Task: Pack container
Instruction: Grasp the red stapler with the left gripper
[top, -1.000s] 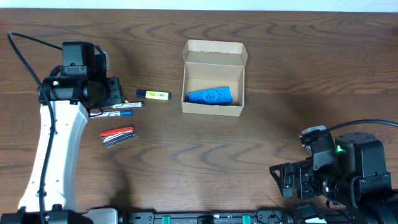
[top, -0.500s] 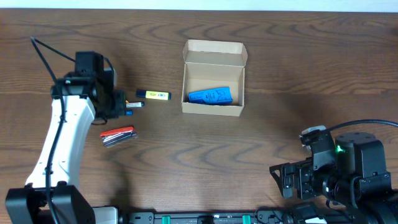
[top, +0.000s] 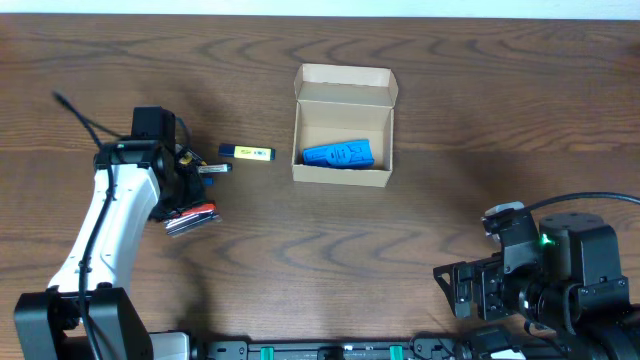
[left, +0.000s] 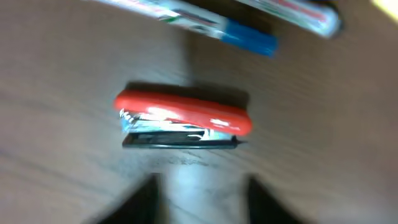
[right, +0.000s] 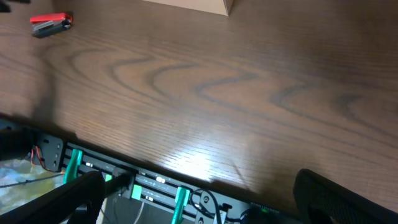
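Note:
The robot's left gripper will next grab the red stapler (top: 192, 217) across its narrow width, by its red and black sides, to pack it beside the blue object.
The tan cardboard container (top: 345, 88) stands open at mid-table with its flap lid raised, and a blue object (top: 338, 154) lies inside it. My left gripper (top: 184, 198) hovers over a red stapler (top: 192, 217). In the left wrist view the stapler (left: 183, 121) lies just beyond my open left gripper (left: 205, 202), with only bare table between the dark fingers (left: 142, 200). A blue-capped pen (left: 205, 25) lies further out. My right gripper (right: 205, 199) stands wide open and holds nothing, over the table's near edge.
A blue-capped pen (top: 212, 168) and a yellow and blue marker (top: 246, 152) lie between the left arm and the container. The right arm (top: 540, 275) rests at the near right corner. An equipment rail (right: 124, 180) runs along the table's front edge.
The left arm has swung from the pens toward the near side and now stands over the red stapler. Its jaws have come apart. The right arm has not moved.

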